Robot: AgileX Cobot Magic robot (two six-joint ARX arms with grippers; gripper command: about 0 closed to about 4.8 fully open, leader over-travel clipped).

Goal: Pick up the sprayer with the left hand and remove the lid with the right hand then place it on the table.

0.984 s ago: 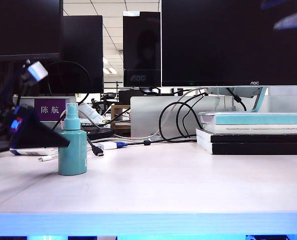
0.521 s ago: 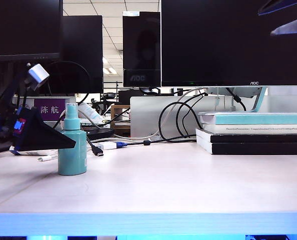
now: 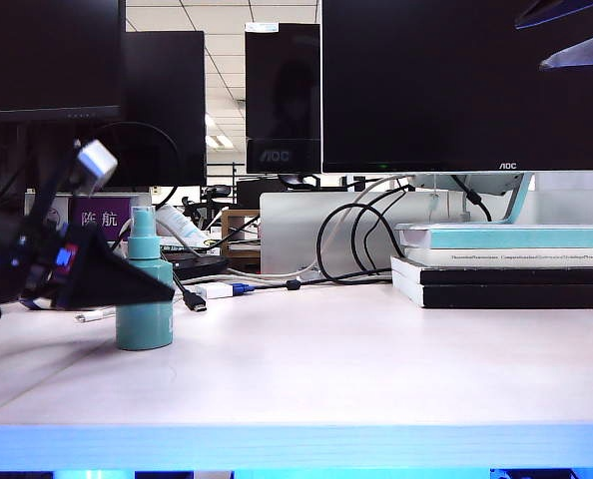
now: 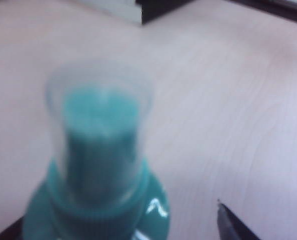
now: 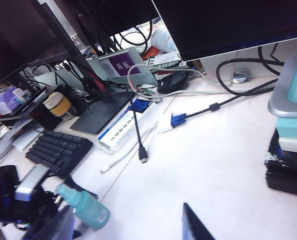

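The left gripper's fingers reach past the bottle's teal body, below the sprayer's shoulders, so they would hold the sprayer if they closed now. The left gripper will close.
The teal sprayer stands upright on the white table at the left, its clear lid still over the nozzle. My left gripper is open and reaches in from the left, a dark finger crossing the bottle's body. In the left wrist view the lid and the sprayer's shoulders sit between the open left gripper, with a gap to one fingertip. My right gripper hangs open and empty high at the top right. In the right wrist view the sprayer lies far from the right gripper.
A stack of books lies at the right. Black monitors and looping cables line the back. A cable plug and a white tube lie just behind the sprayer. A keyboard lies further left.
My left gripper has moved right and now straddles the sprayer's body. The sprayer has not moved. The right gripper stays high at the top right.
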